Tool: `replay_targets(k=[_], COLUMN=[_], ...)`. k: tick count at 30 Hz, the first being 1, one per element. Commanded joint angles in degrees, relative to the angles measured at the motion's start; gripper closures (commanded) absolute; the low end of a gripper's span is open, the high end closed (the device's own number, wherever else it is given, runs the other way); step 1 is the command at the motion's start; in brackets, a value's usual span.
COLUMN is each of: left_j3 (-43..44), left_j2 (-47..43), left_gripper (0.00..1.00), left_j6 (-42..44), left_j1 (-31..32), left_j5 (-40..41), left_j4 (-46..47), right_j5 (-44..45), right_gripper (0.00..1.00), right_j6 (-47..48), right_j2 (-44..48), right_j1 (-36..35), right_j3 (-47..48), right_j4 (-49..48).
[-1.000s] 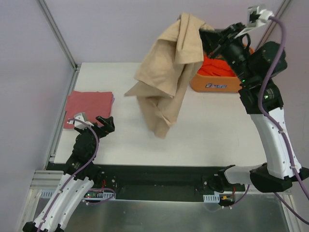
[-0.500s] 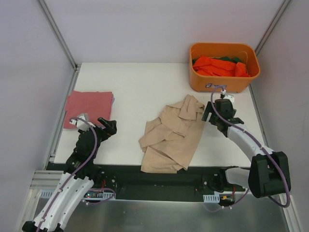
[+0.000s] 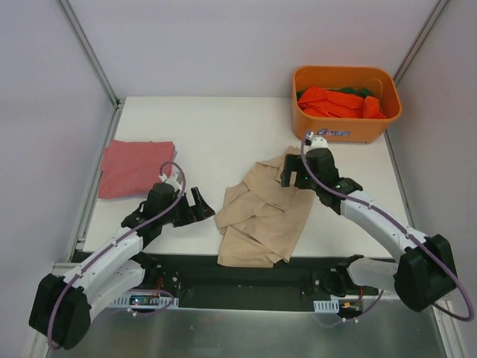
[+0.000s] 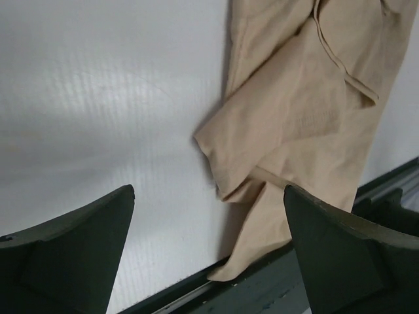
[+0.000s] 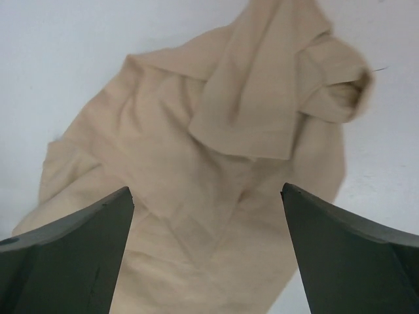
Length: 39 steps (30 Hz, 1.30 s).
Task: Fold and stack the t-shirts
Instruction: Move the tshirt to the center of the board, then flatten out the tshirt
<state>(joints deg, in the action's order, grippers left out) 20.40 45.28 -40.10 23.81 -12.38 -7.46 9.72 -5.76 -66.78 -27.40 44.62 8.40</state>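
Note:
My right gripper should next pinch the loose edge of the shirt's folded-over flap. That will lift and spread the beige t-shirt (image 3: 264,212) for folding.
A beige t-shirt (image 3: 264,212) lies crumpled on the white table, its lower hem hanging over the near edge. The same beige shirt (image 4: 308,111) fills the right of the left wrist view and most of the right wrist view (image 5: 216,190). My left gripper (image 3: 195,204) is open, low on the table just left of the shirt. My right gripper (image 3: 292,170) is open over the shirt's upper right part, with nothing held. A pinkish-red t-shirt (image 3: 134,167) lies folded at the left. Orange and green t-shirts (image 3: 339,101) fill the bin.
An orange plastic bin (image 3: 344,128) stands at the table's far right corner. A black gap and metal rail (image 3: 246,272) run along the near table edge. Grey enclosure walls with metal posts (image 3: 89,52) close in the sides.
The right gripper let go of the beige shirt, which dropped from the air onto the table; that arm came down low over it. The left arm swung right toward the shirt.

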Motion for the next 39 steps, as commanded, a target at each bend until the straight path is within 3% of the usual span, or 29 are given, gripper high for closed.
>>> replay_targets(k=[1, 6, 14, 22, 24, 25, 28, 30, 36, 39], left_j3=[-1.3, -1.6, 0.8, 2.3, 2.6, 2.8, 3.2, 3.3, 3.1, 3.9], left_j2=[5.5, 13.0, 21.9, 24.0, 25.2, 25.7, 27.1, 27.3, 23.2, 19.7], left_gripper=[0.07, 0.28, 0.57, 0.58, 0.63, 0.66, 0.91, 1.0, 1.0, 1.0], left_j6=[-3.3, -6.8, -8.1, -7.6, -7.6, -7.7, -7.7, -7.9, -7.5, -6.0], left_j1=[3.8, 6.1, 8.3, 11.3, 11.8, 12.0, 12.1, 12.3, 12.4, 12.3], left_j5=[-7.0, -5.9, -4.4, -3.6, -3.3, -2.9, -2.0, -1.3, 3.2, 6.2], left_j4=[10.7, 17.0, 18.4, 18.7, 18.5, 18.5, 18.2, 18.0, 15.7, 12.6], right_j5=[-1.9, 2.9, 8.6, 16.5, 18.8, 19.7, 21.5, 22.2, 26.1, 28.5], right_gripper=[0.02, 0.01, 0.06, 0.14, 0.18, 0.21, 0.28, 0.33, 0.76, 0.88], right_j6=[-2.9, -4.0, -3.9, -7.2, -7.6, -7.8, -7.7, -7.8, -9.0, -7.2], right_j2=[-7.5, -20.2, -35.8, -42.6, -43.1, -43.5, -44.9, -46.1, -42.8, -37.3], right_j1=[-6.4, -14.4, -21.8, -22.6, -22.9, -22.8, -22.8, -22.7, -22.9, -22.8], right_j3=[5.0, 16.5, 28.7, 33.3, 33.2, 33.3, 34.0, 34.9, 32.6, 29.5], right_j4=[-2.3, 1.5, 4.6, 8.3, 8.3, 8.4, 8.4, 9.3, 9.4, 7.9])
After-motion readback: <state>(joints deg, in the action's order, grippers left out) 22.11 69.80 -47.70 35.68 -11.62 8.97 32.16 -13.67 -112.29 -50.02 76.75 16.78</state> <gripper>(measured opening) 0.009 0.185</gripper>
